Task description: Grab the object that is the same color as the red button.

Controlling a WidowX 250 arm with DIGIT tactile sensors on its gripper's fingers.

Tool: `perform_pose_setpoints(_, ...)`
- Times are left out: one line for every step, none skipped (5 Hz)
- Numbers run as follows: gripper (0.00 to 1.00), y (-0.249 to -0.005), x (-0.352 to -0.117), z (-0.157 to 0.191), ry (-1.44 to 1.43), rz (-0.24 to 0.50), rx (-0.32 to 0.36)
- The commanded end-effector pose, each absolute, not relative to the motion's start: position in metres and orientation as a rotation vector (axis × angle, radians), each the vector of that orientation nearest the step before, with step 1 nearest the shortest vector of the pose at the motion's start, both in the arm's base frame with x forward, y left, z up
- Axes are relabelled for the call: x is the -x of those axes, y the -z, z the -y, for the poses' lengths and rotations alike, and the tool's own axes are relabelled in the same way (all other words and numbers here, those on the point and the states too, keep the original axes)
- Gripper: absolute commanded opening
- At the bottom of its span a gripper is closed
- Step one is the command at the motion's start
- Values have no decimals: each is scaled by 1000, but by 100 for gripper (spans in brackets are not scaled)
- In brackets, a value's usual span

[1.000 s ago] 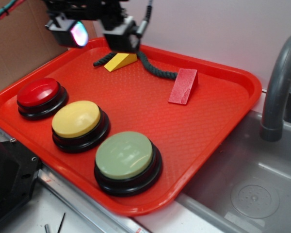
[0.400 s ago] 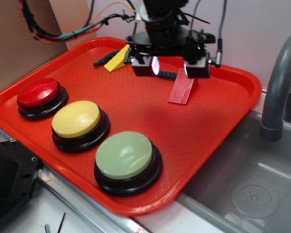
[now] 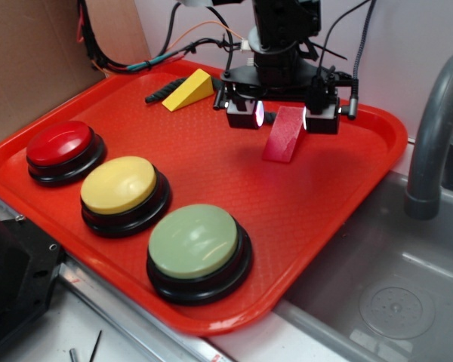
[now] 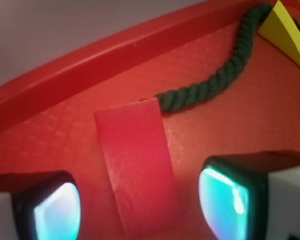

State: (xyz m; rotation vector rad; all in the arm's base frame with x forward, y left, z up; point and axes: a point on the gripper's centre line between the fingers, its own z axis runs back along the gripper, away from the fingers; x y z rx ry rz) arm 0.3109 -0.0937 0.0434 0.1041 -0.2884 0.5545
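In the exterior view my gripper's fingers are still above the red wedge block [image 3: 284, 134] and the red tray, so it is too early to close; first, it lowers.
The red wedge block [image 3: 284, 134] lies on the red tray [image 3: 211, 173], sloping face up; in the wrist view the block [image 4: 137, 160] runs between my two fingers. My gripper [image 3: 283, 115] hangs just above it, open, one glowing pad [image 4: 55, 212] on each side and clear gaps to the block. The red button [image 3: 59, 143] sits at the tray's left end, far from the gripper.
A yellow button [image 3: 119, 185] and a pale green button [image 3: 194, 241] sit along the tray's near edge. A yellow wedge [image 3: 189, 89] and a dark green rope [image 4: 215, 82] lie at the back. A sink [image 3: 392, 294] and grey faucet [image 3: 434, 121] are on the right.
The arm has swung right from over the yellow wedge to over the red wedge block, and now straddles it with the fingers apart.
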Motion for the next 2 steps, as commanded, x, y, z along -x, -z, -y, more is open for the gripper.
perform_pose_setpoints(100, -43, -334, 82, -556, 324, -108)
perform_pose_setpoints(100, -35, -336, 72, -556, 309, -98)
